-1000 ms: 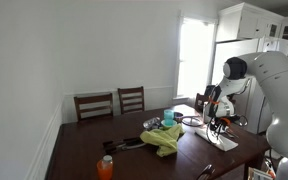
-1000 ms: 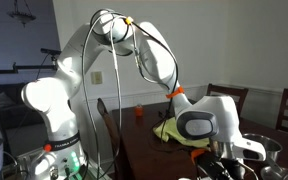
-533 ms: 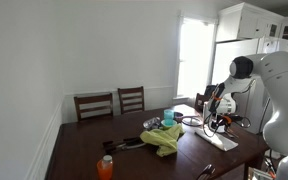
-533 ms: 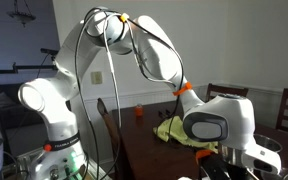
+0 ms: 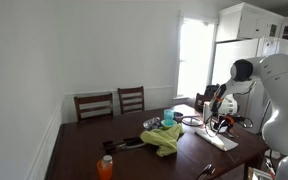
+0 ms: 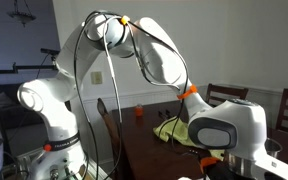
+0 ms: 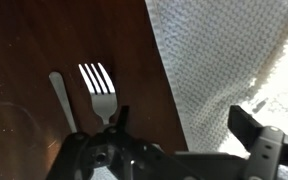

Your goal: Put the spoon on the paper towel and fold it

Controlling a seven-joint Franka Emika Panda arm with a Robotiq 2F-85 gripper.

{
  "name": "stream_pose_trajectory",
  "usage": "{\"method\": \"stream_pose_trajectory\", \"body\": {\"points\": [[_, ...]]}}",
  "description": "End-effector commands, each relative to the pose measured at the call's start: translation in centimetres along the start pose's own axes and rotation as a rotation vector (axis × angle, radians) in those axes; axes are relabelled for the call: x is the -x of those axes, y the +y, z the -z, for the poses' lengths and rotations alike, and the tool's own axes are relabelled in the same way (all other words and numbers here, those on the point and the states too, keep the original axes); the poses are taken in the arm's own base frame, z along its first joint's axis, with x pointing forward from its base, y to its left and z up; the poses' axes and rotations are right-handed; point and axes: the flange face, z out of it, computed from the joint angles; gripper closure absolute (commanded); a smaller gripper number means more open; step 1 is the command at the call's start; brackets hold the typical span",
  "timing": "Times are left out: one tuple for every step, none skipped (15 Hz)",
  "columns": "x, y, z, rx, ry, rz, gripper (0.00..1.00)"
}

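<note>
My gripper grips the paper towel [image 5: 218, 141] by its edge on the side nearest the fork next, to leave the rest of the towel free to fold over.
In the wrist view the white paper towel [image 7: 219, 55] lies flat on the dark wooden table [image 7: 44, 40], filling the right half. A metal fork [image 7: 100, 88] lies on the wood left of the towel's edge. Beside it lies a slim metal handle [image 7: 60, 97] whose head is hidden under the gripper body, so I cannot tell if it is the spoon. My gripper [image 7: 184, 125] hangs open above the towel's left edge, nothing between its fingers. In an exterior view the gripper [image 5: 221, 122] hovers over the towel [image 5: 218, 141] at the table's right end.
A bulky yellow-green cloth [image 5: 166, 139] lies mid-table, with a teal cup [image 5: 168, 117] behind it and an orange bottle [image 5: 105, 168] at the front corner. Two chairs [image 5: 112, 102] stand at the far side. The cloth [image 6: 172, 130] also shows behind the arm.
The wrist has shifted a little along the table's end and the jaws have stayed open. The towel and utensils have not moved.
</note>
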Motion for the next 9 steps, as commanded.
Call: {"method": "stream_pose_trajectory", "body": {"points": [[-0.6,0.9,-1.5,-0.023,-0.033,0.016,0.0],[-0.6,0.8,-1.8,-0.039,-0.037,0.014,0.0],[-0.7,0.6,-2.1,-0.046,-0.044,0.012,0.02],[-0.7,0.4,-2.5,-0.056,-0.051,0.014,0.25],[-0.8,0.3,-2.6,-0.066,-0.055,0.011,0.27],[-0.9,0.2,-2.7,-0.073,-0.059,0.014,0.31],[-1.0,0.0,-2.9,-0.078,-0.062,0.015,0.4],[-1.1,-0.1,-2.7,-0.084,-0.065,0.016,0.47],[-1.2,-0.2,-2.7,-0.09,-0.071,0.017,0.53]]}}
